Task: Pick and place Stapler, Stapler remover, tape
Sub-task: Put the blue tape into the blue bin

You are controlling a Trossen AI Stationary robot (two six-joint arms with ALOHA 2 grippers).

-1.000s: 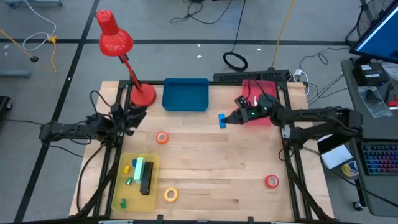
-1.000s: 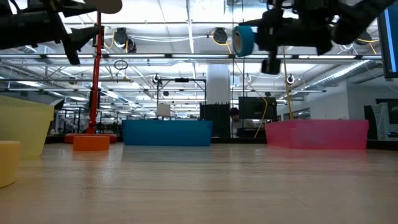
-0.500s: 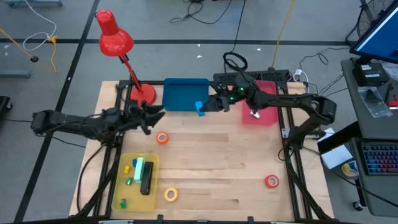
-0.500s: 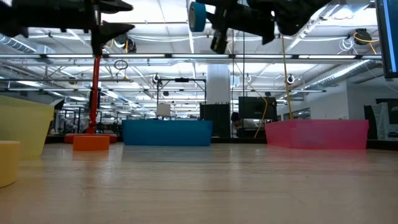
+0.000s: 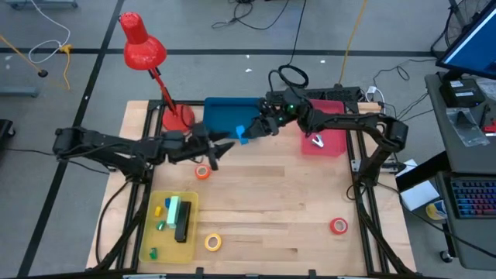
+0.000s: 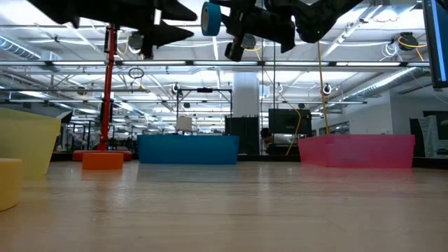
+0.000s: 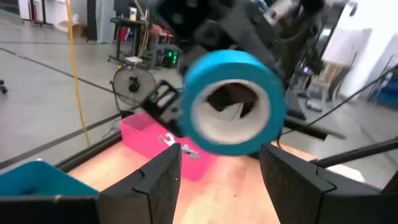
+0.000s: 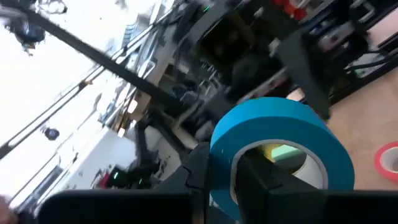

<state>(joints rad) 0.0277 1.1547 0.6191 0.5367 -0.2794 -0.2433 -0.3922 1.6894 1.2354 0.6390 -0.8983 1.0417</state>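
My left gripper isn't ready to close yet: the blue tape roll (image 7: 233, 102) and its side (image 7: 230, 143) are beyond the ends of my fingers. It should move toward the blue tape roll's side before it closes on that side.
My right gripper (image 5: 249, 132) is shut on the blue tape roll (image 5: 242, 135), high in the air by the near edge of the blue bin (image 5: 231, 116). My left gripper (image 5: 223, 147) is open and level, pointing at the roll (image 7: 233, 102) from the table's left, with its fingertips just short of it (image 6: 210, 17). The orange roll (image 5: 202, 172), yellow roll (image 5: 212, 242) and red roll (image 5: 338, 225) lie flat on the table. The black stapler (image 5: 182, 223) and the green stapler remover (image 5: 172, 210) lie in the yellow tray (image 5: 159, 232). My right gripper pinches the blue roll by its wall (image 8: 222, 168), one finger inside the open centre and one outside. The fingers come level from the table's right. The roll is lifted clear and stands on edge, its open centre facing my left gripper.
A pink bin (image 5: 332, 139) stands at the far right and a red desk lamp (image 5: 143, 50) at the far left corner. Small coloured bits lie in the yellow tray. Bare wood shows in the table's middle (image 5: 271, 201).
My right gripper carried the blue roll up and toward the table's left, from in front of the pink bin to the blue bin's near edge. My left gripper reached toward the table's right, above the orange roll, until its open fingers came close to the blue roll.
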